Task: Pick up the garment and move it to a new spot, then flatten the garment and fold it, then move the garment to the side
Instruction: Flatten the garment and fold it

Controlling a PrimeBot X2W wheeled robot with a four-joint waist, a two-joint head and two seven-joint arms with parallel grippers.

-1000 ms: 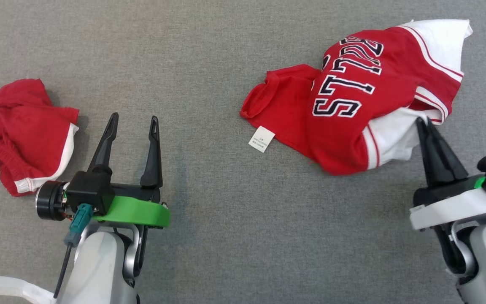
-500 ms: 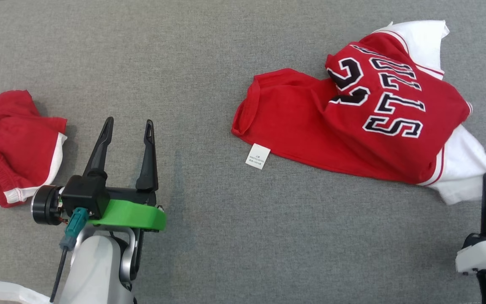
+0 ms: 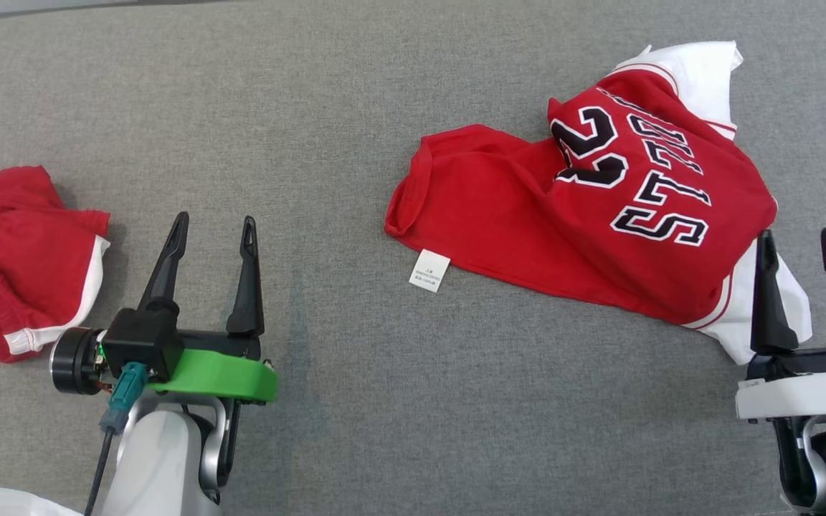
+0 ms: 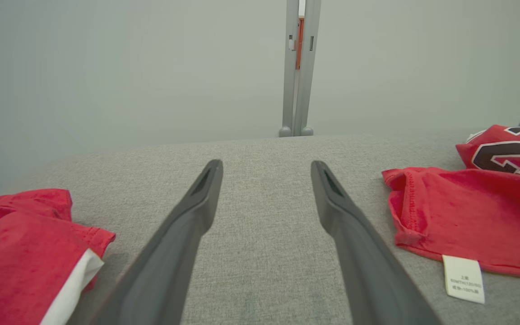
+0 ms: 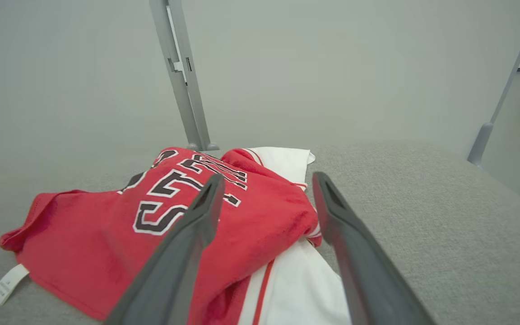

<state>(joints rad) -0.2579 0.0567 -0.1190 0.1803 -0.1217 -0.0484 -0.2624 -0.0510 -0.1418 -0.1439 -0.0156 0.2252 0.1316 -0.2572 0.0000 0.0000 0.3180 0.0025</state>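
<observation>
My left gripper is to grab the hem corner by the label next, because the garment's folded hem (image 3: 414, 189) stands up while the cloth beside it lies flat.
The garment (image 3: 585, 215), a red jersey with white sleeves and black-and-white lettering, lies crumpled on the grey surface at the right. A white label (image 3: 429, 271) sticks out of its near edge. My right gripper (image 3: 796, 240) stands open at the garment's near right corner, its fingers over the white sleeve (image 3: 739, 315) and nothing held between them. In the right wrist view the garment (image 5: 106, 243) lies below and ahead of the open right gripper (image 5: 267, 178). My left gripper (image 3: 215, 221) is open and empty over bare surface at the left, far from the garment (image 4: 467, 212).
A second red and white piece of clothing (image 3: 19, 258) lies bunched at the far left, beside my left gripper (image 4: 265, 171). Grey metal posts (image 4: 298, 67) rise behind the surface's far edge. Bare grey surface (image 3: 327, 143) spreads between the two pieces.
My right gripper, shut on the white sleeve, dragged the garment toward the near right, then opened and let it go. The garment now lies more spread out. The head camera shifted.
</observation>
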